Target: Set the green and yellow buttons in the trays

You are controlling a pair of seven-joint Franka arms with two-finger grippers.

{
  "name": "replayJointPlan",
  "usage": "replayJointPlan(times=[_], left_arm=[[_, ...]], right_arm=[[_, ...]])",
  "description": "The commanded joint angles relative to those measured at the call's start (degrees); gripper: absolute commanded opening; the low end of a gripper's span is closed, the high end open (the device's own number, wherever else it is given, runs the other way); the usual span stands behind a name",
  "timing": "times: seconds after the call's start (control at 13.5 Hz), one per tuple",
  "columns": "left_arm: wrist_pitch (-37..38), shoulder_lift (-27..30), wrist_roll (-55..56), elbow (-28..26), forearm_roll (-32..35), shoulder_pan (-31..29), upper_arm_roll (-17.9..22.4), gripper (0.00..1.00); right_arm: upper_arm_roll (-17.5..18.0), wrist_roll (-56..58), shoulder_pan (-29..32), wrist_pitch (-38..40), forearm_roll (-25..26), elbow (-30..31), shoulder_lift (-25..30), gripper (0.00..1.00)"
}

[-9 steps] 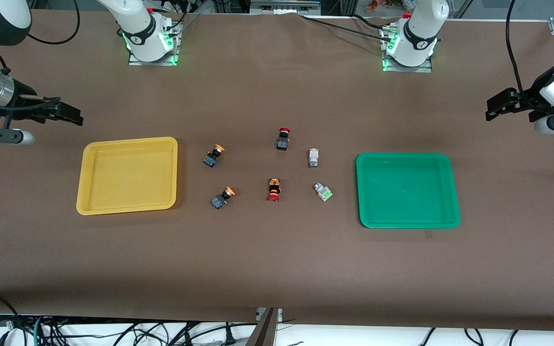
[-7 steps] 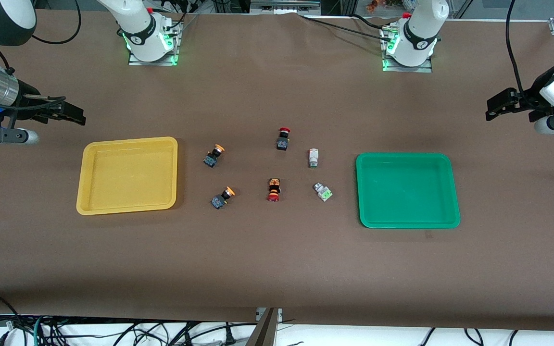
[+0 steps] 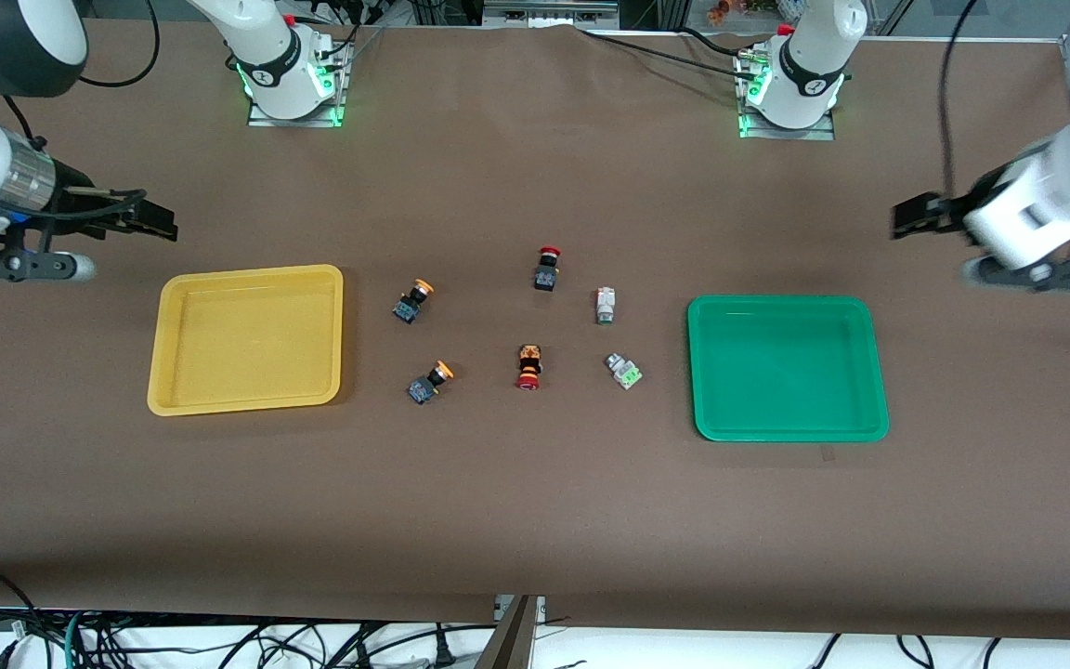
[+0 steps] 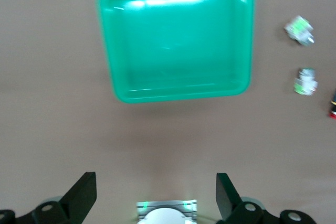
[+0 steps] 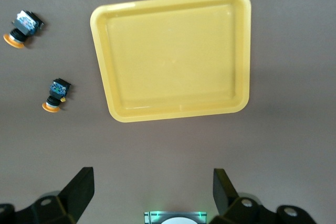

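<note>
My right gripper grabs the orange-capped button by its blue switch body point(image 3: 406, 308) next, to place it in the yellow tray point(image 3: 247, 338).
Two orange-capped buttons point(image 3: 413, 300) point(image 3: 429, 381) lie beside the yellow tray point(image 3: 247, 338). Two green-faced buttons point(image 3: 605, 305) point(image 3: 624, 371) lie beside the green tray point(image 3: 786, 367). My right gripper point(image 3: 159, 226) is open and empty, up in the air past the yellow tray's outer corner. Its wrist view shows the yellow tray point(image 5: 173, 56), both orange-capped buttons point(image 5: 22, 27) point(image 5: 55, 95) and its gripper point(image 5: 152, 190). My left gripper point(image 3: 911, 216) is open and empty, in the air past the green tray's outer corner. Its wrist view shows the green tray point(image 4: 176, 38), both green buttons point(image 4: 299, 29) point(image 4: 305, 81) and its gripper point(image 4: 156, 192).
Two red-capped switches point(image 3: 547, 268) point(image 3: 528, 366) lie between the orange-capped and green buttons in the middle of the brown table. The arm bases point(image 3: 289, 79) point(image 3: 790, 88) stand at the table's edge farthest from the front camera.
My left gripper has swung in toward the green tray. My right gripper has crept slightly toward the yellow tray. Buttons and trays have not moved.
</note>
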State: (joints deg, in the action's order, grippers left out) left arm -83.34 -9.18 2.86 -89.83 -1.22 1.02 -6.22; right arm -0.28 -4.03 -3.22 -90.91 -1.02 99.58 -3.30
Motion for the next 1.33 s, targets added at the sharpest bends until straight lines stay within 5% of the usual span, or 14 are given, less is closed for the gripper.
replayJointPlan(times=[0.0, 0.22, 0.52, 0.81, 1.04, 1.19, 1.26], left_arm=[[-7.5, -8.2, 14.2, 2.4, -1.9, 5.6, -1.6, 1.00], [-19.1, -14.7, 38.5, 2.3, -2.0, 11.3, -1.6, 1.00], [-38.0, -26.2, 60.4, 2.2, 1.0, 18.9, -1.3, 1.00], [-47.2, -33.0, 66.7, 1.3, 6.1, 21.7, -0.8, 1.00], [-50.9, -36.7, 67.5, 1.5, 6.4, 24.0, -0.7, 0.99], [-51.1, -37.2, 67.4, 1.8, 6.3, 23.8, -0.8, 0.36], [-51.1, -37.3, 67.3, 1.8, 6.4, 24.0, -0.7, 0.14]], right_arm=[[0.8, -3.8, -3.2, -3.8, -0.2, -0.1, -5.6, 1.00], [0.8, -22.7, -11.2, -15.0, -1.6, -3.1, -16.1, 1.00], [0.8, -44.5, -16.1, -20.7, -7.1, -17.6, -33.5, 1.00], [0.6, -63.8, -20.1, -39.0, -9.9, -18.2, -41.0, 1.00], [0.4, -67.9, -21.5, -42.0, -9.5, -18.3, -43.1, 1.00], [0.3, -68.0, -23.1, -43.0, -7.3, -18.0, -44.9, 1.00], [0.3, -68.0, -23.2, -42.6, -7.1, -17.8, -45.0, 1.00]])
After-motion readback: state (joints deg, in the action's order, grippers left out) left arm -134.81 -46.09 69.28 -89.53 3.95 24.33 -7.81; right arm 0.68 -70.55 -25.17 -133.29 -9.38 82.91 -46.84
